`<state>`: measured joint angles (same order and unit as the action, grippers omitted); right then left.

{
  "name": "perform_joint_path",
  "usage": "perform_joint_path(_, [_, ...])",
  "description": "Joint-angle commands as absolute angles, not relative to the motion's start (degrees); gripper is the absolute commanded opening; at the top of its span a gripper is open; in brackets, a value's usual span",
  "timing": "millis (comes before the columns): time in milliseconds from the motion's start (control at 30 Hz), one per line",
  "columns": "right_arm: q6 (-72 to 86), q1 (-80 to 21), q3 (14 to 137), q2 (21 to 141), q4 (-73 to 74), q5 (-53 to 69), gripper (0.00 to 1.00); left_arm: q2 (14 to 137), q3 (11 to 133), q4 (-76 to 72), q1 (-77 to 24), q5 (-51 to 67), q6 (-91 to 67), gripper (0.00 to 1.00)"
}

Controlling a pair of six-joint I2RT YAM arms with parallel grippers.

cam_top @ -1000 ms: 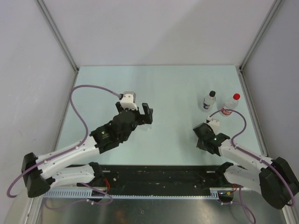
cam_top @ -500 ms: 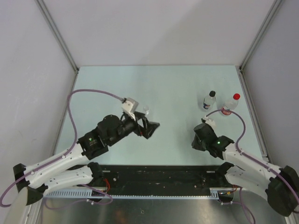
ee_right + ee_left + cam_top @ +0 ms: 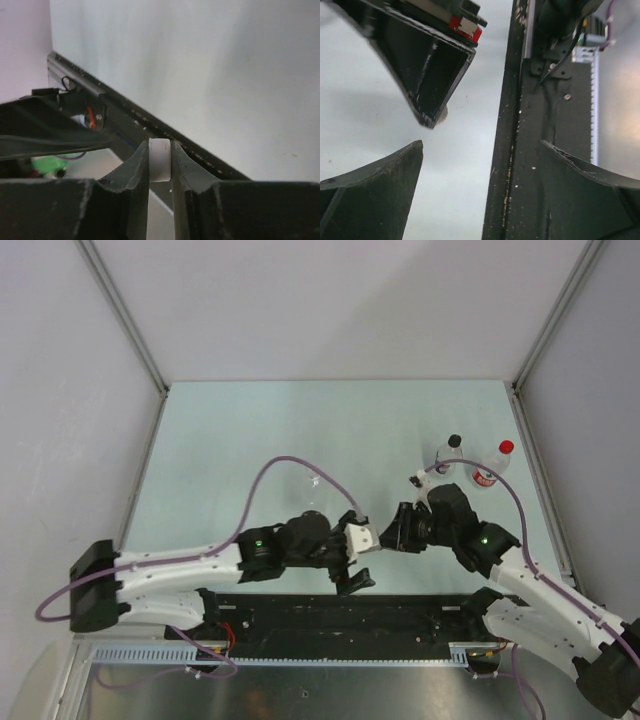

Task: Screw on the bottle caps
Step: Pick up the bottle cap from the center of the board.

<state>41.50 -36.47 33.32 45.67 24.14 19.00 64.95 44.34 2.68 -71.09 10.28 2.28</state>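
Note:
The left gripper pinches the whitish cap by its exposed rim next, so that my right gripper gets a new grip on it for screwing on.
My right gripper [image 3: 393, 532] is shut on the whitish cap [image 3: 160, 159], pinched edge-on between both fingertips and held above the table's near edge. My left gripper [image 3: 362, 562] is open and empty just left of it, jaws wide apart [image 3: 481, 147]. In the left wrist view the right gripper's finger [image 3: 427, 65] hangs close in front, with a sliver of the whitish cap [image 3: 443, 113] behind it. An uncapped clear bottle [image 3: 314, 480] stands mid-table. A bottle with a black cap [image 3: 450, 454] and a red-and-white labelled bottle with a red cap [image 3: 490, 468] stand at the right.
The black base rail [image 3: 330, 612] runs along the near edge, right under both grippers. The left arm's purple cable [image 3: 290, 462] arcs over the uncapped bottle. Grey walls enclose the table on three sides.
The left arm has swung from the uncapped bottle down to the near centre, gripper open. The right gripper has moved left and up toward it, still holding the cap.

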Motion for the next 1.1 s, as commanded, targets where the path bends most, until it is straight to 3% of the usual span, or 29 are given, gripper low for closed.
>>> perform_joint_path(0, [42.8, -37.1, 38.1, 49.4, 28.0, 27.9, 0.15, 72.1, 49.6, 1.3, -71.7, 10.3, 9.9, 0.96])
perform_joint_path(300, [39.7, -39.1, 39.2, 49.7, 27.2, 29.8, 0.15, 74.5, 50.2, -0.5, -71.8, 5.8, 9.6, 0.89])
perform_joint_path(633, [38.6, -39.8, 39.2, 48.3, 25.0, 34.6, 0.14, 73.6, 47.9, -4.1, -71.7, 7.5, 10.5, 0.67])
perform_joint_path(900, [39.9, -39.1, 40.2, 48.1, 26.8, 34.3, 0.13, 73.6, 46.6, -3.5, -71.7, 6.4, 11.8, 0.64])
perform_joint_path(1067, [40.0, -38.8, 40.4, 48.9, 27.7, 34.9, 0.13, 73.2, 46.4, -3.4, -71.7, 5.8, 12.1, 0.49])
